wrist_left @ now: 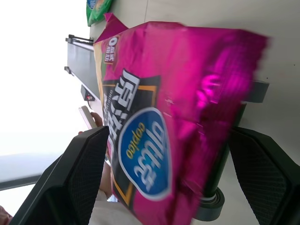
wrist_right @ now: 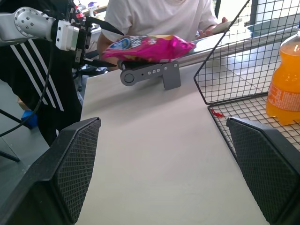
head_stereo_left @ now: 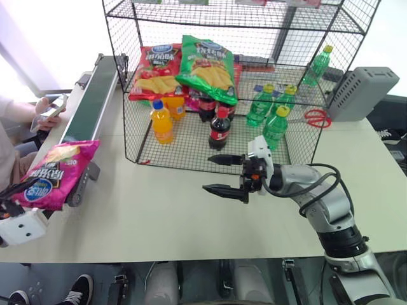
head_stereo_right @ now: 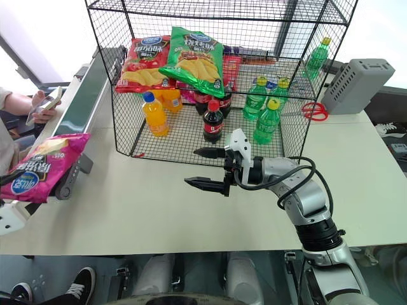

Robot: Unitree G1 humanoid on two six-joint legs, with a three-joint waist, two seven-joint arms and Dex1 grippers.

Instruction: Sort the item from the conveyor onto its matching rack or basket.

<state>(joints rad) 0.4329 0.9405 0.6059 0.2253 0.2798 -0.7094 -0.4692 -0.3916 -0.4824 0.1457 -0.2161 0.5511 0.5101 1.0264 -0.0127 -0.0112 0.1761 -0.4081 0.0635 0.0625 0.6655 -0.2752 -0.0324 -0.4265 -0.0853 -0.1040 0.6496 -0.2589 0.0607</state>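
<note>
The left gripper should close, because the round blue logo is back past the ends of the fingers, between both of them. Closing now would hold the chip bag (head_stereo_left: 67, 164).
The item, a magenta-pink chip bag (head_stereo_left: 56, 170) with a round blue logo, lies on the near end of the dark-green conveyor (head_stereo_left: 92, 101) and hangs over its edge. My left gripper (head_stereo_left: 18, 198) is at the bag's near end. It is open, with one finger above the bag and one below, and the right wrist view shows them standing wide of it. My right gripper (head_stereo_left: 222, 173) hovers open and empty over the table in front of the black wire rack (head_stereo_left: 299, 149), pointing toward the conveyor.
On the rack's tiers lie a red chip bag (head_stereo_left: 158, 70), a green chip bag (head_stereo_left: 206, 67), an orange bottle (head_stereo_left: 161, 122), cola bottles (head_stereo_left: 219, 128) and green bottles (head_stereo_left: 275, 124). Red scissors (head_stereo_left: 316, 117) and a grey box (head_stereo_left: 362, 92) are at the right. A person's hand with a phone (head_stereo_left: 48, 111) is beside the conveyor.
</note>
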